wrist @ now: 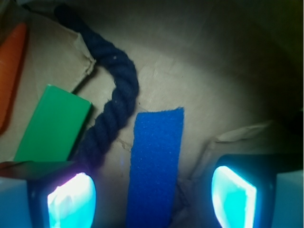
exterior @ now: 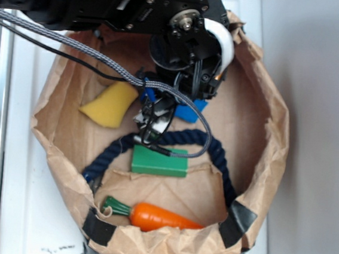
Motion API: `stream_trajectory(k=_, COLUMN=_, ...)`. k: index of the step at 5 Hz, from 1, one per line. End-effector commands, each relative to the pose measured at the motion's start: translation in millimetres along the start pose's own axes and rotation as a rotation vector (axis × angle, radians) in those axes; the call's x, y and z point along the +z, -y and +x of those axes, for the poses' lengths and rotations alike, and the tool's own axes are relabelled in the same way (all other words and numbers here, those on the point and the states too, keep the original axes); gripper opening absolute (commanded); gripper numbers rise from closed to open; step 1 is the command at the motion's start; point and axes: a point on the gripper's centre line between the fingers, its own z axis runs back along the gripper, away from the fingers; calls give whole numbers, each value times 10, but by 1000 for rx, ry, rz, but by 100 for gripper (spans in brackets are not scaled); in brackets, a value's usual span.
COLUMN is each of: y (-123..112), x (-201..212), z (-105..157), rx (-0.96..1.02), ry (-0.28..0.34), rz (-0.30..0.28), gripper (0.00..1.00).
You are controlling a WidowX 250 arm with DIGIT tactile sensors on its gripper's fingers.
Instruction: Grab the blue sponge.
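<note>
I am not ready to close my gripper yet, because my fingers are above the blue sponge [exterior: 190, 111]. I should lower my gripper to the sponge first, then close it on the sponge.
The blue sponge [wrist: 156, 166] lies flat on the brown paper floor of the bag, a long bright blue strip running straight between my two fingers. In the exterior view only a small part of the blue sponge [exterior: 190, 111] shows under the arm. My gripper [wrist: 152, 199] is open, one glowing finger pad [wrist: 71, 202] on the left and one on the right, with a gap on each side of the sponge. In the exterior view the gripper [exterior: 181, 95] hangs over the bag's back middle.
A dark navy rope [wrist: 114, 104] curves just left of the sponge, close to the left finger. A green block [wrist: 52, 126], an orange carrot [exterior: 158, 217] and a yellow wedge sponge [exterior: 108, 104] lie inside the crumpled paper bag [exterior: 271, 131].
</note>
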Motion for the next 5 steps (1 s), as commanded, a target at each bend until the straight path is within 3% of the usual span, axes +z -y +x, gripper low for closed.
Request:
stream_trajectory(k=1, y=190, x=-274, z=132, rx=-61, ry=82, rz=66, gripper=100)
stream_trajectory(k=2, y=253, x=-395, z=115, rx=-66, ry=83, rz=117, gripper=30)
stream_trajectory(k=3, y=268, x=-405, z=128, rx=-64, ry=91, rz=120, gripper=0)
stream_trajectory(k=5, y=261, x=-396, z=120, rx=-57, ry=108, rz=122, gripper=0)
